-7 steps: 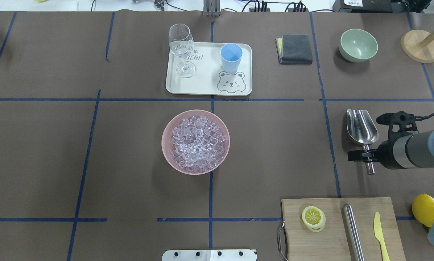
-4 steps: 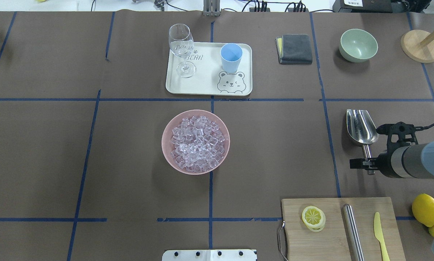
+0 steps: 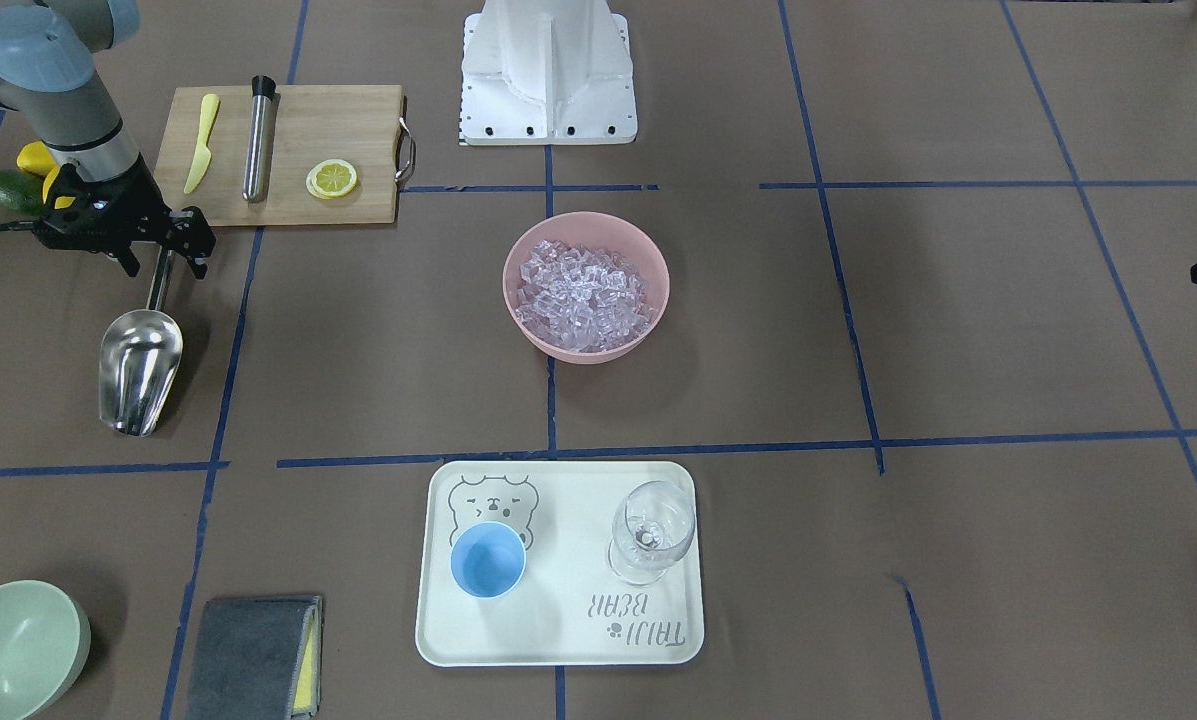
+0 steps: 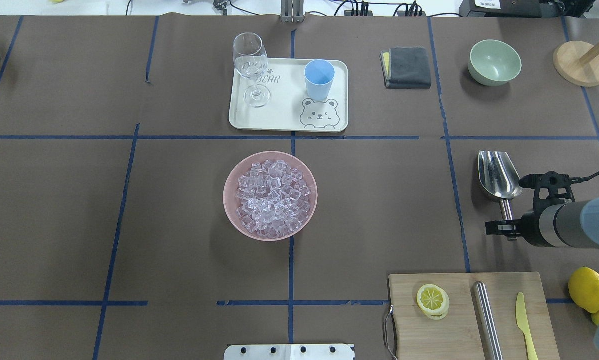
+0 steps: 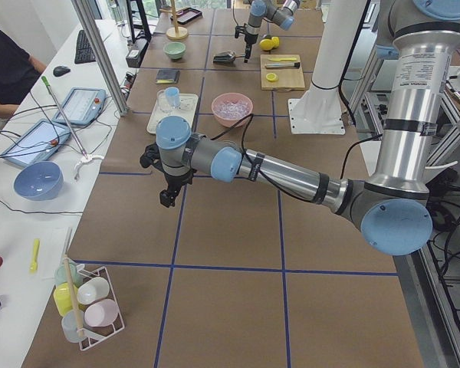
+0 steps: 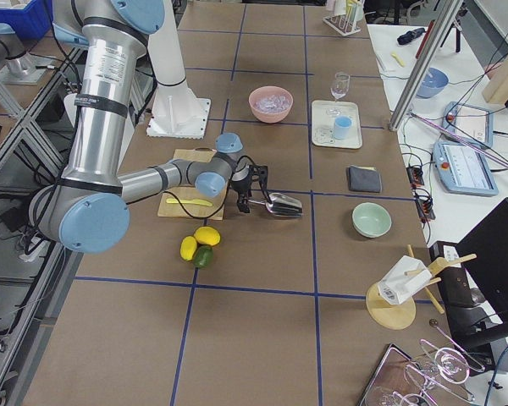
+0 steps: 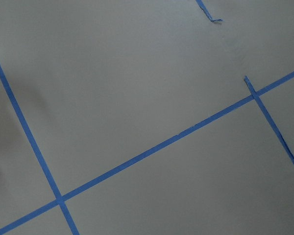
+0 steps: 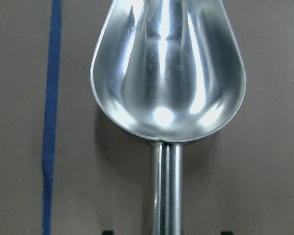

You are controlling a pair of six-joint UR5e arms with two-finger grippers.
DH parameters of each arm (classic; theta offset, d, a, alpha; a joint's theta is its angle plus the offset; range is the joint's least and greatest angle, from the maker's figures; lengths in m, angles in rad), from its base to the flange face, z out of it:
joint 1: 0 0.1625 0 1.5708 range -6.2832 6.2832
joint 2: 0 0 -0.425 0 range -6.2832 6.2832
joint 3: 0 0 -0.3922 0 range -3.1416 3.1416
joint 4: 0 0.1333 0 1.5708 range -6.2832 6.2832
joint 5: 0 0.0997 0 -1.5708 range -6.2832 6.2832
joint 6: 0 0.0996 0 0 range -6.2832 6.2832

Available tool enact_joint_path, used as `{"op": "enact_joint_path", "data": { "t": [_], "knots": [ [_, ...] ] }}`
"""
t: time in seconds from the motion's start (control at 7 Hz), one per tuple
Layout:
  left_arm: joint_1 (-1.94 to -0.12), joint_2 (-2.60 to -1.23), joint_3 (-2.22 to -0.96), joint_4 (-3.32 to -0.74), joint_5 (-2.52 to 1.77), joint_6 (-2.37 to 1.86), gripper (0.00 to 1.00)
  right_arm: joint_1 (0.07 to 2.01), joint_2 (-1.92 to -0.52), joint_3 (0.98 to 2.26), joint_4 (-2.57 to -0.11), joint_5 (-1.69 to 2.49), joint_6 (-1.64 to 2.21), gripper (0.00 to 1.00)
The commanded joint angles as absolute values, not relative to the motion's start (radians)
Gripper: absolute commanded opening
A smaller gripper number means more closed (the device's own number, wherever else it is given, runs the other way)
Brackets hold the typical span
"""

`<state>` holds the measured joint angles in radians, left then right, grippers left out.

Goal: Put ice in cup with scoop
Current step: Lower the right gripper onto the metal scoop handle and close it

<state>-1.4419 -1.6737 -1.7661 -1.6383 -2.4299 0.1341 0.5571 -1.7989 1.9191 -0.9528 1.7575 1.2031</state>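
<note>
My right gripper takes hold of the scoop by its slim straight handle next, since the scoop's trough flares wide and rounded.
The steel scoop lies flat on the table at the right, trough pointing away from the robot. My right gripper is open, low over the scoop's handle, with one finger on each side and not touching it. The ice fills a pink bowl at the table's middle. The light-blue cup stands empty and upright on a cream tray. My left gripper hangs over bare table far to the left; it is open.
A wine glass shares the tray with the cup. A cutting board with a lemon slice, steel rod and yellow knife lies just in front of the scoop. Lemons, a green bowl and a grey cloth sit on the right side.
My right gripper has slid back along the scoop's handle toward the robot and dropped lower. The scoop, bowl and cup have not moved.
</note>
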Motion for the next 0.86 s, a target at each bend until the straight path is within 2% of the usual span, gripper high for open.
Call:
{"op": "enact_joint_path", "data": {
  "t": [0.0, 0.14, 0.43, 0.71],
  "knots": [
    [-1.443, -1.674, -1.767, -1.638, -2.430, 0.133, 1.00, 0.558, -1.796, 1.905, -0.933, 1.763, 1.203, 0.27],
    [-1.445, -1.674, -1.769, -1.638, -2.430, 0.135, 1.00, 0.560, -1.796, 1.913, -0.931, 1.761, 1.200, 0.00],
    [-1.447, -1.674, -1.770, -1.638, -2.430, 0.135, 1.00, 0.564, -1.805, 1.940, -0.931, 1.763, 1.184, 0.00],
    [-1.445, -1.674, -1.772, -1.640, -2.430, 0.135, 1.00, 0.599, -1.842, 2.044, -0.933, 1.795, 1.102, 0.00]
  ]
}}
